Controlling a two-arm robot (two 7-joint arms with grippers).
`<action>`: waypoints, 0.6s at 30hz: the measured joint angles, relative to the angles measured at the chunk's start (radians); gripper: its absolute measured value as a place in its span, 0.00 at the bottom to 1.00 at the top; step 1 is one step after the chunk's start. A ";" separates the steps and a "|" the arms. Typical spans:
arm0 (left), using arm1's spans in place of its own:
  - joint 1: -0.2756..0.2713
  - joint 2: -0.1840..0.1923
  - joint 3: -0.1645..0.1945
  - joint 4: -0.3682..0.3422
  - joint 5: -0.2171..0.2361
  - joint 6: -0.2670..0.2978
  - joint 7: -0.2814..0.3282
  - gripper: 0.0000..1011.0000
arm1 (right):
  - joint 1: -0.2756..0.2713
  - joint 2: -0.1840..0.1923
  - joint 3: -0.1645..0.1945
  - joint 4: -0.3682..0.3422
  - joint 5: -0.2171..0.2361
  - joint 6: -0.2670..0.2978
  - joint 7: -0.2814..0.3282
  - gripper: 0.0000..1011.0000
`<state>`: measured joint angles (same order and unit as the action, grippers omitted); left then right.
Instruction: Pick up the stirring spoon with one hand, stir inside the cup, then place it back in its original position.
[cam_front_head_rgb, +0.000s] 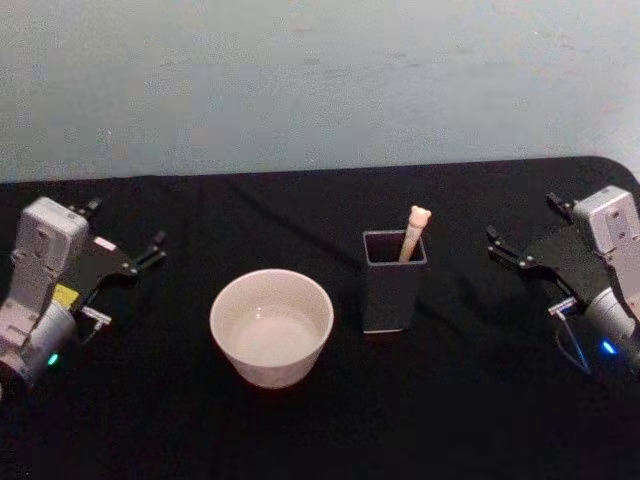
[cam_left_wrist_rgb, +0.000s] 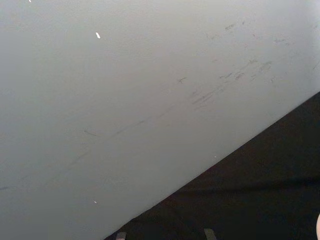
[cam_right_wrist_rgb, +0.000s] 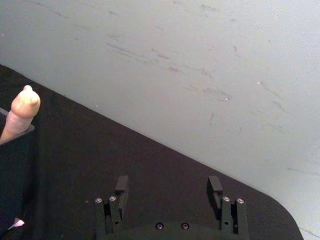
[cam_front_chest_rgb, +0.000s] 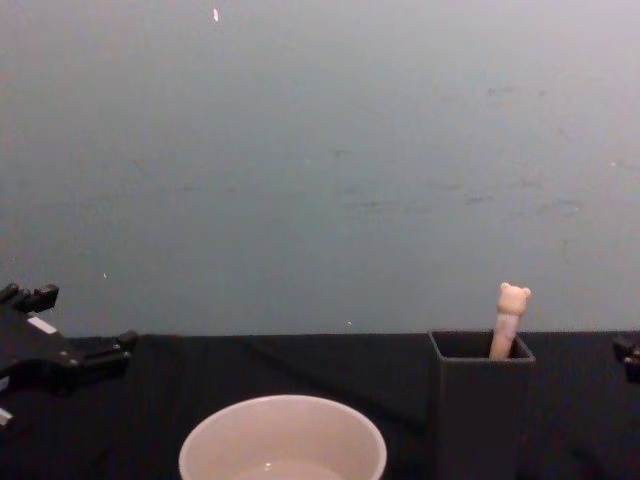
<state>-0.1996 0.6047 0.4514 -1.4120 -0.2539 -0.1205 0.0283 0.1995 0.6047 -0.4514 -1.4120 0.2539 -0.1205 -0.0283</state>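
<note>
The tall holder's sides surround the rest of the stirring spoon, so I should next grab the exposed bear-head handle end (cam_front_chest_rgb: 509, 312) with my right gripper.
The stirring spoon (cam_front_head_rgb: 415, 232) stands in the tall dark grey square holder (cam_front_head_rgb: 392, 292), right of centre; only its beige bear-head handle (cam_front_chest_rgb: 508, 318) sticks out above the holder (cam_front_chest_rgb: 480, 415). Left of that sits the wide cream-white bowl (cam_front_head_rgb: 268, 372), whose rim (cam_front_chest_rgb: 283, 403) shows in the chest view. My left gripper (cam_front_head_rgb: 125, 228) hovers open at the table's left side, apart from the bowl. My right gripper (cam_front_head_rgb: 527, 225) is open at the right, a short way from the holder. In the right wrist view its fingers (cam_right_wrist_rgb: 215, 185) are spread, with the spoon handle (cam_right_wrist_rgb: 20, 114) off to one side.
A black cloth covers the table (cam_front_head_rgb: 480, 400), and a plain pale wall (cam_front_head_rgb: 320, 80) rises behind it. The table's far right corner (cam_front_head_rgb: 615, 165) is rounded. Bare cloth lies between each gripper and the two vessels.
</note>
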 joint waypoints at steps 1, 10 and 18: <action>0.000 0.000 0.000 0.000 0.000 0.000 0.000 0.99 | 0.000 0.000 0.000 0.000 0.000 0.000 0.000 0.99; 0.000 0.000 0.000 0.000 0.000 0.000 0.000 0.99 | 0.000 0.000 0.000 0.000 0.000 0.000 0.000 0.99; 0.000 0.000 0.000 0.000 0.000 0.000 0.000 0.99 | 0.000 0.000 0.000 0.000 0.000 0.000 0.000 0.99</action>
<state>-0.1995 0.6047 0.4514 -1.4119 -0.2539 -0.1205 0.0283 0.1995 0.6046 -0.4514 -1.4120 0.2539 -0.1205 -0.0283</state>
